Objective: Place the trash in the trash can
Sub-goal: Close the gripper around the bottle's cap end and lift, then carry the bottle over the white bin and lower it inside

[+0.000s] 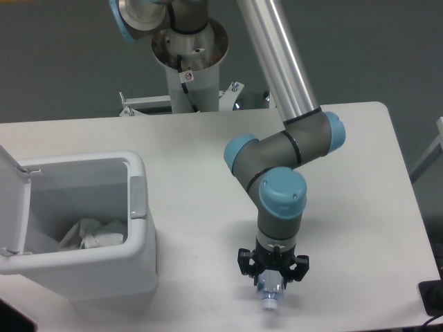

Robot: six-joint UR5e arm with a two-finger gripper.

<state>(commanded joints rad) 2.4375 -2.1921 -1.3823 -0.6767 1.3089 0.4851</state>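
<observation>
I should grab the clear crinkled plastic bottle by its body, so that it can go to the trash can.
The trash can stands at the left of the table with its flip lid swung open. The crumpled white paper wad lies on its grey floor. The clear bluish plastic bottle is near the table's front edge, its cap pointing toward the camera. My gripper points straight down over the bottle's upper part. Its black fingers stand apart on either side of the bottle, closed on it. The arm's wrist hides the rest of the bottle.
The arm's base column rises behind the table's back edge. A dark object sits at the front right corner. The table's front edge runs just below the bottle.
</observation>
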